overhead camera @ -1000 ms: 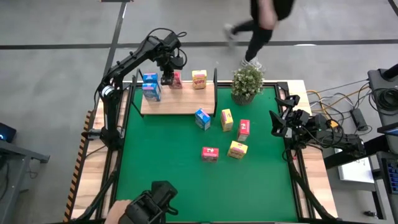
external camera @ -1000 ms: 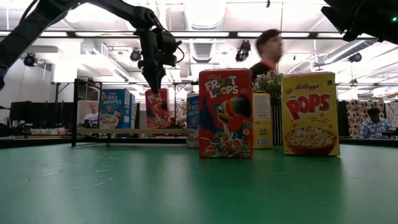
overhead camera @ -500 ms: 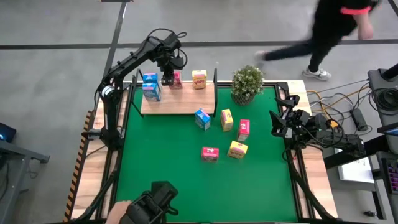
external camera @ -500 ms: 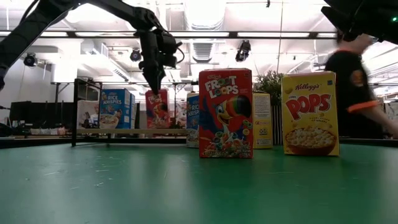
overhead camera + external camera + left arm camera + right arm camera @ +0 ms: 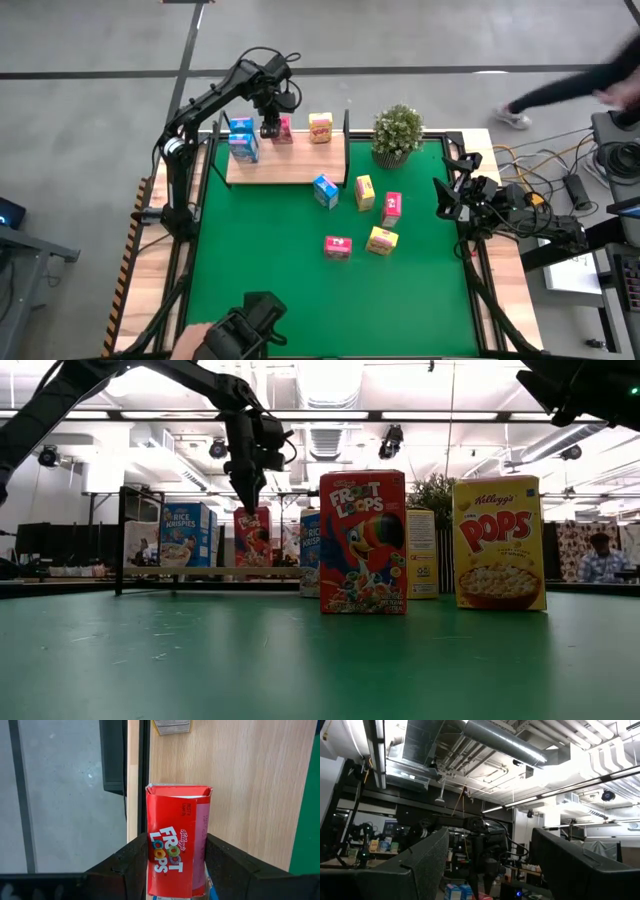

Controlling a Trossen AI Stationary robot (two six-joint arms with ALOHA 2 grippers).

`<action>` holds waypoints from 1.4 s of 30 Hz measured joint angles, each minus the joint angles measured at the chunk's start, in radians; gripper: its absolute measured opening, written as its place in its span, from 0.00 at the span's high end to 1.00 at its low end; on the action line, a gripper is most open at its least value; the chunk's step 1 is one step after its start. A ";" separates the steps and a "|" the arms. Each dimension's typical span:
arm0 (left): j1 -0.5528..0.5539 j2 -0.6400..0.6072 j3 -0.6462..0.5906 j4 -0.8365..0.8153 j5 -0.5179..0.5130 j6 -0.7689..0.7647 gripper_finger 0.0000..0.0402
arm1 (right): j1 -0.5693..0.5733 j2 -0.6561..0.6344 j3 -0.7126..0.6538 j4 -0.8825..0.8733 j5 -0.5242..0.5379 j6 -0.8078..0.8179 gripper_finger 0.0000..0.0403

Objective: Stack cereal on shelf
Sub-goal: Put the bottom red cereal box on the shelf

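My left gripper will let go of the box now: the red cereal box [image 5: 285, 131] has its lower end on the wooden plank [image 5: 300, 162], so it would stand.
My left gripper [image 5: 270, 126] is over the shelf [image 5: 285, 165], a light wooden plank at the far left of the green mat, and is shut on a red cereal box [image 5: 175, 845]. Two blue boxes [image 5: 242, 140] and a yellow box [image 5: 320, 127] stand on the plank beside it. Several more boxes stand on the mat: a blue one [image 5: 326, 190], two yellow ones [image 5: 365, 192] and two red ones [image 5: 338, 247]. My right gripper [image 5: 450, 186] waits open at the table's right edge, tipped upward. My left gripper pinches the red box's broad front and back [image 5: 150, 855] between its two fingers [image 5: 220, 865], near the box's upper end [image 5: 250, 510]. The fingers come from above, pointing steeply down. The box is upright, its lower end down at the plank's top [image 5: 252, 566].
A potted green plant [image 5: 397, 133] stands at the shelf's right end. The shelf's black end frames [image 5: 346, 150] rise at both ends of the plank. Cables and gear [image 5: 560, 190] lie beyond the right edge. A person [image 5: 570, 90] moves on the floor behind the table.
Both arms and the boxes have kept still. A person behind the table has walked across toward the right.
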 joint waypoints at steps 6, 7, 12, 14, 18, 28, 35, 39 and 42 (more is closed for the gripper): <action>0.000 0.000 0.000 0.000 0.000 0.000 0.58 | 0.000 0.000 0.000 0.000 0.000 0.000 0.32; 0.000 0.000 0.000 0.000 0.000 0.000 0.58 | 0.000 0.000 0.000 0.000 0.000 0.000 0.32; 0.000 0.000 0.000 0.000 0.000 0.001 0.58 | 0.000 0.000 0.000 0.000 0.000 0.000 0.32; 0.000 0.000 0.000 0.000 0.000 0.004 0.58 | 0.000 0.000 0.000 0.000 0.000 0.000 0.32; 0.000 0.000 0.000 0.000 0.000 0.008 0.58 | 0.000 0.000 0.000 0.000 0.000 0.000 0.32; 0.000 0.000 0.000 0.002 0.008 0.007 0.52 | 0.000 0.000 0.000 0.000 0.000 0.000 0.32; 0.000 0.000 0.000 0.011 0.008 0.001 0.47 | 0.000 0.000 0.000 0.000 0.000 0.000 0.32; 0.000 0.000 0.015 0.009 0.008 -0.002 0.47 | 0.000 0.000 0.000 0.000 0.000 0.000 0.32; 0.000 0.000 0.045 0.003 0.008 -0.017 0.47 | 0.000 0.000 0.000 0.000 0.000 -0.001 0.32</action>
